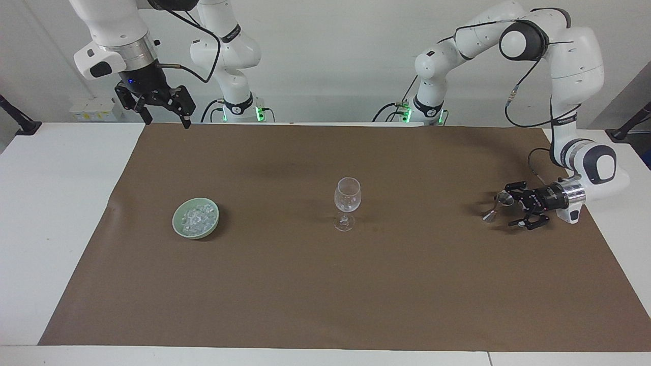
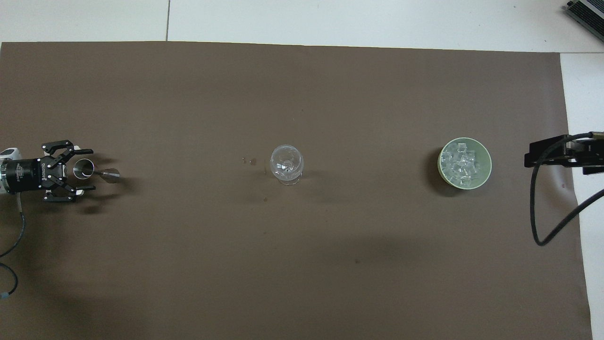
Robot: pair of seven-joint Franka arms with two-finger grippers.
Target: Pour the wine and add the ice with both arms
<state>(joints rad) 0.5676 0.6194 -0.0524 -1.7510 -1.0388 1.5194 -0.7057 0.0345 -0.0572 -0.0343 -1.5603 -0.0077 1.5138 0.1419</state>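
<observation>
My left gripper grabs the jigger by the narrow middle (image 2: 98, 172) between the cups next, since the small metal jigger's cups slope outward toward both ends.
An empty clear wine glass (image 1: 347, 203) (image 2: 287, 164) stands upright mid-mat. The ice (image 1: 196, 217) (image 2: 465, 163) fills a pale green bowl (image 1: 175, 223) (image 2: 489, 165) toward the right arm's end. No wine shows in either view. My left gripper (image 1: 506, 207) (image 2: 92, 169) lies low over the mat at the left arm's end. It is open, with a finger on each side of a small metal jigger (image 1: 504, 198) (image 2: 84, 169) and a gap on both sides. My right gripper (image 1: 163, 109) hangs open, high over the mat's edge beyond the bowl, and the right arm waits.
A brown mat (image 1: 325, 295) (image 2: 302, 94) covers most of the white table (image 1: 51, 203). A few small drops (image 2: 250, 161) mark the mat beside the glass. A black cable (image 2: 538, 217) loops from the right arm past the bowl.
</observation>
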